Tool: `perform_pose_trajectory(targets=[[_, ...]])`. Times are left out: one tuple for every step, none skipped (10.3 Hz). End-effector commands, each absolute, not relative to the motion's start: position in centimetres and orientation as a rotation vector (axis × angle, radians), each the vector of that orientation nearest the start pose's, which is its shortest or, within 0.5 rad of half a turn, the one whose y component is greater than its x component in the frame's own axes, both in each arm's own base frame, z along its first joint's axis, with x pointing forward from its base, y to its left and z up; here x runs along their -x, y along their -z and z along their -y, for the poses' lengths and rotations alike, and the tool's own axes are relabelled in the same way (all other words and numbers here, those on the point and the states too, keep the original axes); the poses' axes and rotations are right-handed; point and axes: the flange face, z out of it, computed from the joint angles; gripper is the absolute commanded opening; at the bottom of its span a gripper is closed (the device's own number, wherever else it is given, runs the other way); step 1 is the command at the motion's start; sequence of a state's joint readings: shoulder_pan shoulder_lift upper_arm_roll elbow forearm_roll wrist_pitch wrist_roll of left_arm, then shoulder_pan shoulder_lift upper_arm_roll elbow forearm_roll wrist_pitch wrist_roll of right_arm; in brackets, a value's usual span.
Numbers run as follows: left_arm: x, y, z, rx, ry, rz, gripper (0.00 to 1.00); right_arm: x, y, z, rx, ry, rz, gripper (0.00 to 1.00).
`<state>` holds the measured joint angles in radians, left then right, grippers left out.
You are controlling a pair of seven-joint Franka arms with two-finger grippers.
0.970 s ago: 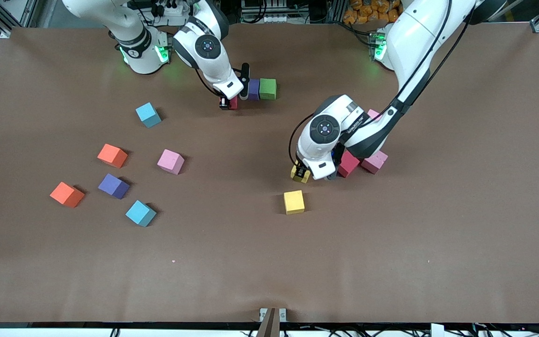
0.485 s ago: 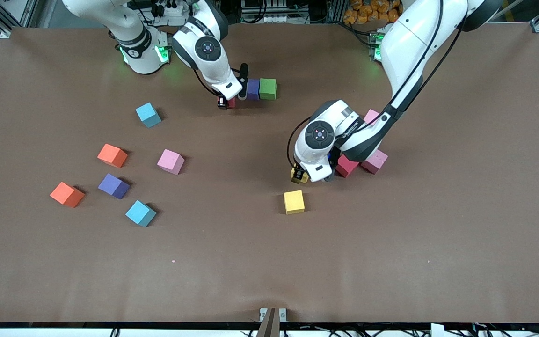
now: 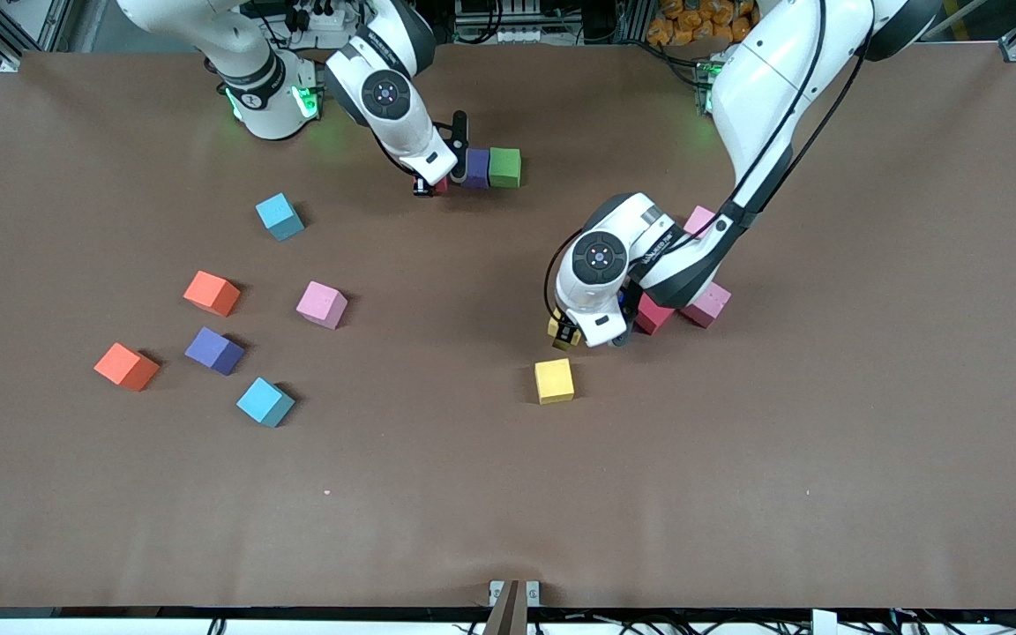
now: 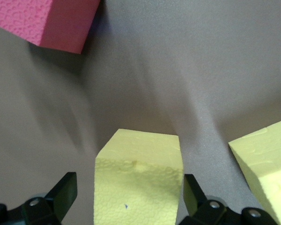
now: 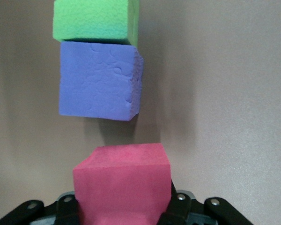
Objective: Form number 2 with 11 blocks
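Note:
The red block is still apart from the purple block, so my right gripper should stay closed and move about 3 cm toward the purple block and about 1 cm up before it lets go.
Near the arms' bases a purple block [image 3: 477, 168] and a green block [image 3: 504, 168] touch in a short row. My right gripper [image 3: 431, 185] is shut on a red block [image 5: 124, 183], in line with that row, a small gap from the purple block [image 5: 98, 79]. My left gripper [image 3: 565, 333] stands open around a yellow block [image 4: 138, 180] on the table, one finger on each side. A second yellow block [image 3: 554, 380] lies nearer the front camera. No number 2 shows.
A red block [image 3: 653, 315] and two pink blocks [image 3: 706, 304] [image 3: 700, 219] lie close under the left arm. Toward the right arm's end lie loose blocks: light blue [image 3: 280, 216], orange [image 3: 212, 293], pink [image 3: 323, 304], purple [image 3: 214, 350], orange [image 3: 126, 366], light blue [image 3: 265, 401].
My right gripper has carried the red block a little toward the arms' bases, into line with the purple one. The left hand has shifted slightly over its yellow block.

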<state>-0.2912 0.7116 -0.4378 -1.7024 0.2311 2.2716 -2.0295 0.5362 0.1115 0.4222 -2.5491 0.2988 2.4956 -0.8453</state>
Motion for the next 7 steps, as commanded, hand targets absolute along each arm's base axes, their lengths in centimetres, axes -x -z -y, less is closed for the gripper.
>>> perform_pose_trajectory(targets=[[-52.2,-20.5,42.0,2.514,-0.154,1.785,1.00,-24.6,-22.8,-36.3,2.066,-0.228,2.061,0.30],[-52.2,-20.5,42.0,2.514,-0.154,1.785,1.00,-23.8,-23.1,-37.1,2.048,-0.212,2.080,0.30],[-52.2,-20.5,42.0,2.514,-0.154,1.785,1.00,-23.5,-23.4,-37.3,2.037,-0.202,2.096,0.32],[-52.2,-20.5,42.0,2.514,-0.154,1.785,1.00,-23.1,-23.7,-37.7,2.029,-0.187,2.110,0.33],[-52.2,-20.5,42.0,2.516,-0.152,1.782,1.00,-22.9,-23.7,-37.9,2.069,-0.183,2.075,0.33],[-52.3,-20.6,41.9,2.515,-0.148,1.783,1.00,-22.5,-23.7,-38.1,2.098,-0.188,2.050,0.33],[-52.3,-20.5,41.9,2.514,-0.149,1.782,1.00,-21.9,-24.0,-38.5,2.084,-0.180,2.067,0.33]])
